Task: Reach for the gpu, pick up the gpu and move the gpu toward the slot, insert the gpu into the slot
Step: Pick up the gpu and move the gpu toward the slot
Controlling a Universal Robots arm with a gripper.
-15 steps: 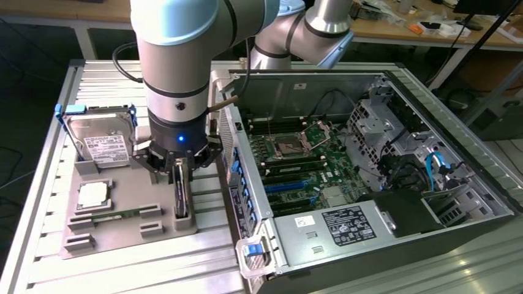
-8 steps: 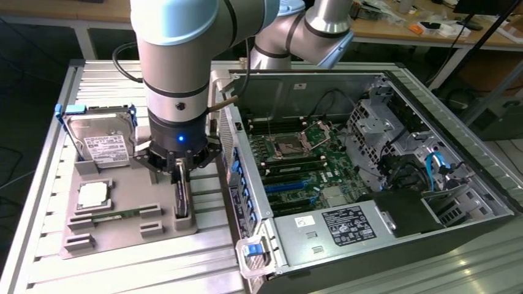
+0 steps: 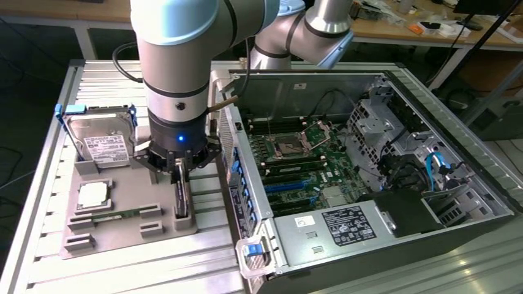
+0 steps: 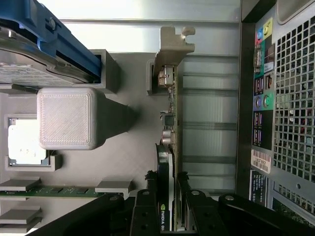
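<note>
I should next pick up the GPU with my gripper by its NVIDIA-labelled end (image 4: 164, 210), so the GPU's silver bracket (image 4: 171, 48) stays free to fit into the slot.
The gpu (image 3: 181, 197) stands on edge in a grey holder (image 3: 122, 236), to the exterior view's left of the computer case. My gripper (image 3: 181, 182) has come straight down over it. In the wrist view the gpu (image 4: 170, 123) shows as a thin green card with a silver bracket at its far end. My gripper (image 4: 166, 181) straddles its near end, closed on it, with one black finger (image 4: 147, 201) on each side of the card. The card still rests in the holder. The blue slot (image 3: 285, 184) lies on the motherboard inside the open case.
The holder also carries a silver hard drive (image 3: 102, 144) in a blue frame, a processor chip (image 3: 92, 195) and a memory stick (image 3: 114, 215). The case's back wall (image 4: 275, 123) stands close beside the gpu. Cables and drive cages (image 3: 408, 153) crowd the case's right part.
</note>
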